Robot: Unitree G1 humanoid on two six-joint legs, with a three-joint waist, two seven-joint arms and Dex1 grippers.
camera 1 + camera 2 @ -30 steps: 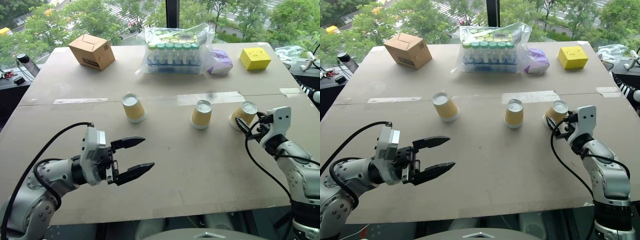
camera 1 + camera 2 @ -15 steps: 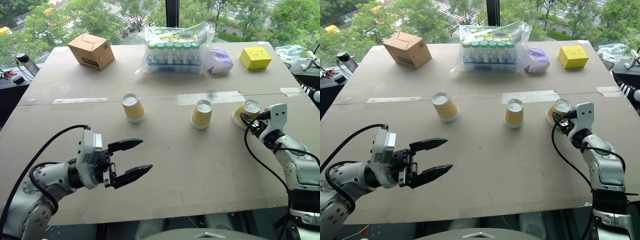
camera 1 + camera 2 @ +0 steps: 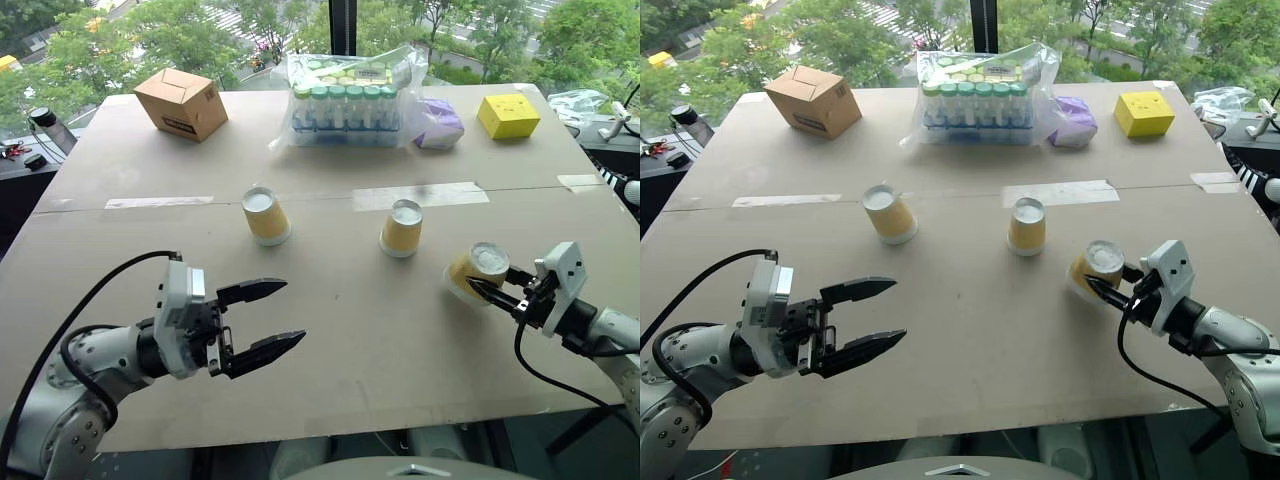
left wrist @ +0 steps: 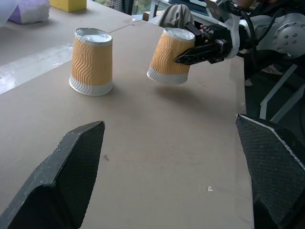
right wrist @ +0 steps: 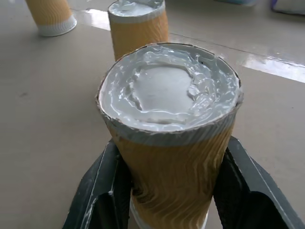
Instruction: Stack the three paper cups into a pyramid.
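The held cup's lower rim [image 3: 462,293] hangs tilted above the table beside the middle cup, so it's too early to let go. My right gripper needs to keep holding the cup and carry it about 12 cm to the left and about 1 cm down first, then open.
Three mustard-yellow paper cups are upside down, white bases up. The left cup [image 3: 267,216] and the middle cup [image 3: 402,229] stand on the table. My right gripper [image 3: 487,287] is shut on the third cup [image 3: 475,270], which tilts a little and hangs just above the table, nearer to me than the other two. In the right wrist view both fingers [image 5: 99,190] press the held cup's [image 5: 169,119] sides. At the lower left my left gripper [image 3: 283,316] stays open and empty, well short of the cups. The left wrist view has the middle cup [image 4: 92,61] standing and the held cup [image 4: 170,56] off the surface.
Along the table's far edge are a brown cardboard box [image 3: 184,103], a clear bag of green-capped bottles [image 3: 350,100], a purple packet [image 3: 440,125] and a yellow box [image 3: 509,117]. Tape strips [image 3: 420,195] cross the tabletop [image 3: 350,330] behind the cups.
My right gripper has shut on the right-hand cup and pulled it toward me and leftward, off the table. The left gripper has stayed put.
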